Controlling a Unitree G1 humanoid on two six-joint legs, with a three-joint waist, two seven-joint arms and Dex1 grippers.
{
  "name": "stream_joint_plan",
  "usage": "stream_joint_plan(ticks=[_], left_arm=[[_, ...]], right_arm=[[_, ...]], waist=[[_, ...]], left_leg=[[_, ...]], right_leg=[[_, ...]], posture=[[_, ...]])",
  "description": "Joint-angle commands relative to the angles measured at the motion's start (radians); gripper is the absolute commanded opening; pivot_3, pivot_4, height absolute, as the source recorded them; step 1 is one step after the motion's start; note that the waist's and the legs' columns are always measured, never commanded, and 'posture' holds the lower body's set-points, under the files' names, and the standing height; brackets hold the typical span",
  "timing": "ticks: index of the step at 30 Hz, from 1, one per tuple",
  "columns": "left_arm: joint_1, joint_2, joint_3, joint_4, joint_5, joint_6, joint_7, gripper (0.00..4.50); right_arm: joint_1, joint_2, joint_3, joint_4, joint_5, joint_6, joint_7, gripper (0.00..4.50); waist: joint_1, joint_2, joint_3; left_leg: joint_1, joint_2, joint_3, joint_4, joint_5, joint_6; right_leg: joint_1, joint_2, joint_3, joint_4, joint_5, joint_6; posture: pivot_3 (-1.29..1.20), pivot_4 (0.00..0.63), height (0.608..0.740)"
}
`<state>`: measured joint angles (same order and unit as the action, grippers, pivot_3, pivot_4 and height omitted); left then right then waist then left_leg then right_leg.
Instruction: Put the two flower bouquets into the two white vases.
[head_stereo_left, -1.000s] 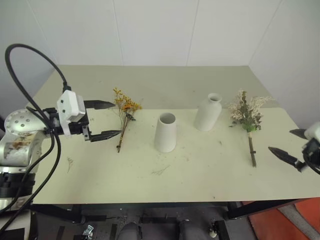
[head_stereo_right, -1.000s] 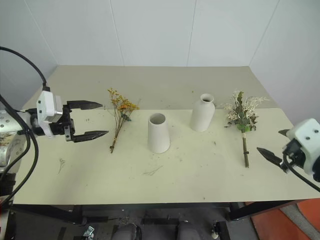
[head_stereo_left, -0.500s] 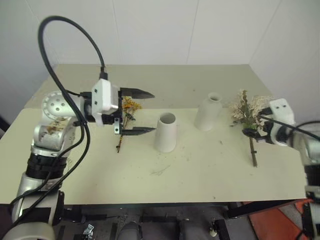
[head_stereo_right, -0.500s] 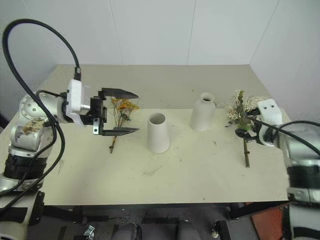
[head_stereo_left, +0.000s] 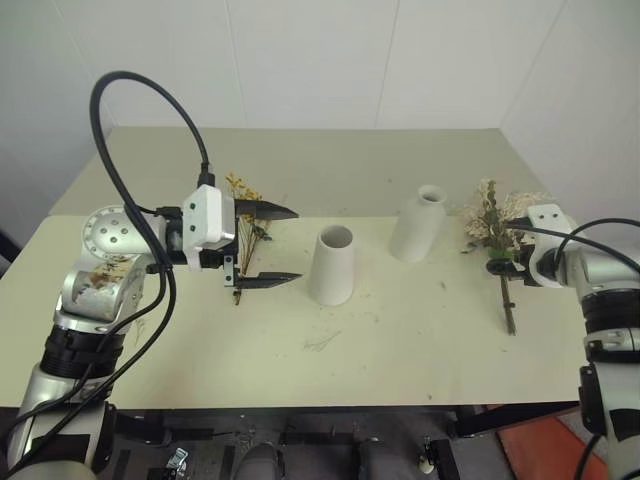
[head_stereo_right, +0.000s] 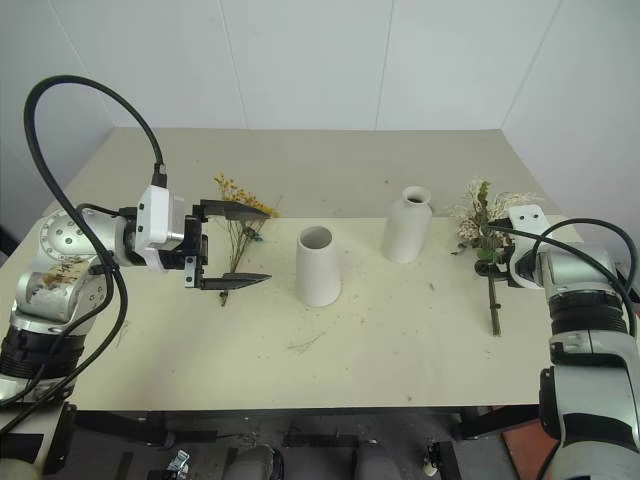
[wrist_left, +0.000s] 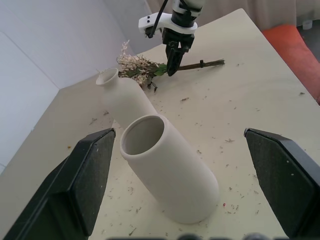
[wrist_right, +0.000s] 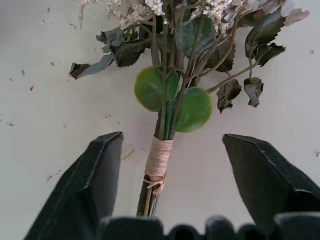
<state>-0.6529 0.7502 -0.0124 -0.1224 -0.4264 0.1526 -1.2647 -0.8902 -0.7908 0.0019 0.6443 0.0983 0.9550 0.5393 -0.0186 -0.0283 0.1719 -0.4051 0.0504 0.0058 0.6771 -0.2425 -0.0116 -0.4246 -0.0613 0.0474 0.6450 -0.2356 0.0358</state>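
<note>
My right gripper grips the cream-white bouquet by its wrapped stems next, so the bouquet's blooms stay free to stand above the vase.
The yellow-orange bouquet lies left of centre on the table. My left gripper hovers over its stems, open and pointing toward the cone vase. That vase stands upright at the middle, with the bottle-shaped vase to its right. The cream-white bouquet lies at the far right, stem toward the front. My right gripper is open and straddles its wrapped stem, with both fingers clear of it.
The pale table carries small flower crumbs. A white wall runs along its far edge and right side. A black cable arcs above my left arm.
My right gripper came in from the table's right front edge and dropped over the cream-white bouquet's stem. My left gripper moved right, over the yellow-orange bouquet's stems.
</note>
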Motion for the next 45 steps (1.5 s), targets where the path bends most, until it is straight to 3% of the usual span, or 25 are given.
stream_joint_plan(ticks=[1,7,8,11,13,17,19,23,29,45], left_arm=[[-0.005,0.013,0.036,-0.038,-0.018,0.001,0.014,4.50],[-0.002,0.016,0.037,-0.028,-0.013,-0.010,0.012,4.50],[-0.003,0.014,0.037,-0.027,-0.014,-0.012,0.012,4.50],[-0.005,0.012,0.035,-0.025,-0.013,-0.013,0.013,4.50],[-0.007,0.012,0.034,-0.021,-0.011,-0.015,0.012,4.50],[-0.007,0.017,0.037,-0.011,-0.007,-0.020,0.009,4.50],[-0.007,0.017,0.037,-0.009,-0.008,-0.019,0.008,4.50],[-0.014,0.003,0.045,-0.002,-0.032,-0.024,0.000,4.50],[-0.025,0.004,0.045,0.026,-0.022,-0.041,-0.008,4.50],[0.046,0.047,0.079,0.009,-0.012,-0.048,0.015,4.50]], right_arm=[[-0.045,0.006,0.008,0.038,-0.022,-0.030,0.006,2.50],[-0.063,0.017,0.014,0.092,-0.039,-0.044,0.002,0.36],[-0.065,0.019,0.012,0.096,-0.042,-0.045,-0.004,0.22],[-0.068,0.022,-0.002,0.093,-0.051,-0.060,-0.026,0.21],[-0.032,0.026,-0.028,0.020,-0.092,-0.200,-0.154,0.21],[0.027,0.106,-0.210,-0.152,-0.098,-0.716,-0.481,0.21],[-0.005,0.158,-0.290,-0.212,-0.040,-0.778,-0.538,0.21],[-0.034,0.325,-0.409,-0.369,0.162,-0.924,-0.504,0.21],[-0.033,0.459,-0.415,-0.392,0.329,-1.043,-0.329,0.21],[-0.083,0.522,-0.348,-0.154,0.304,-1.127,-0.221,0.21]], waist=[[-0.001,0.000,0.000],[-0.001,0.000,0.000],[-0.001,0.000,0.000],[-0.001,0.000,0.000],[-0.001,0.000,0.000],[-0.005,0.001,0.001],[-0.010,0.002,0.001],[-0.022,0.002,0.001],[-0.024,0.002,0.001],[-0.026,0.003,0.002]], left_leg=[[0.000,0.000,0.000,0.000,0.000,0.000],[0.000,0.000,0.000,0.000,0.000,0.000],[0.000,0.000,0.000,0.000,0.000,0.000],[0.000,0.000,0.000,0.000,0.000,0.000],[0.000,0.000,0.000,0.000,0.000,0.000],[-0.001,0.000,0.000,0.000,0.000,0.000],[-0.001,0.000,0.000,-0.001,0.000,0.000],[-0.001,0.000,0.000,-0.001,0.000,0.000],[0.001,0.001,0.000,-0.001,0.000,0.000],[0.000,0.001,0.000,-0.001,0.000,0.000]], right_leg=[[0.000,0.000,0.000,0.000,0.000,0.000],[0.000,0.000,0.000,0.000,0.000,0.000],[0.000,0.000,0.000,0.000,0.000,0.000],[0.000,0.000,0.000,0.000,0.000,0.000],[0.000,0.000,0.000,0.000,0.000,0.000],[-0.001,0.000,0.001,0.001,0.000,0.000],[-0.002,0.000,0.001,0.001,0.000,0.000],[-0.001,0.000,0.001,0.001,0.000,0.000],[0.001,0.000,0.000,0.001,0.000,0.000],[0.000,0.000,0.000,0.002,0.000,0.000]], posture=[[0.00,0.150,0.740],[0.00,0.150,0.740],[0.00,0.150,0.740],[0.00,0.150,0.740],[0.00,0.150,0.740],[0.00,0.150,0.740],[0.00,0.150,0.740],[0.00,0.150,0.740],[0.00,0.150,0.740],[0.00,0.150,0.740]])
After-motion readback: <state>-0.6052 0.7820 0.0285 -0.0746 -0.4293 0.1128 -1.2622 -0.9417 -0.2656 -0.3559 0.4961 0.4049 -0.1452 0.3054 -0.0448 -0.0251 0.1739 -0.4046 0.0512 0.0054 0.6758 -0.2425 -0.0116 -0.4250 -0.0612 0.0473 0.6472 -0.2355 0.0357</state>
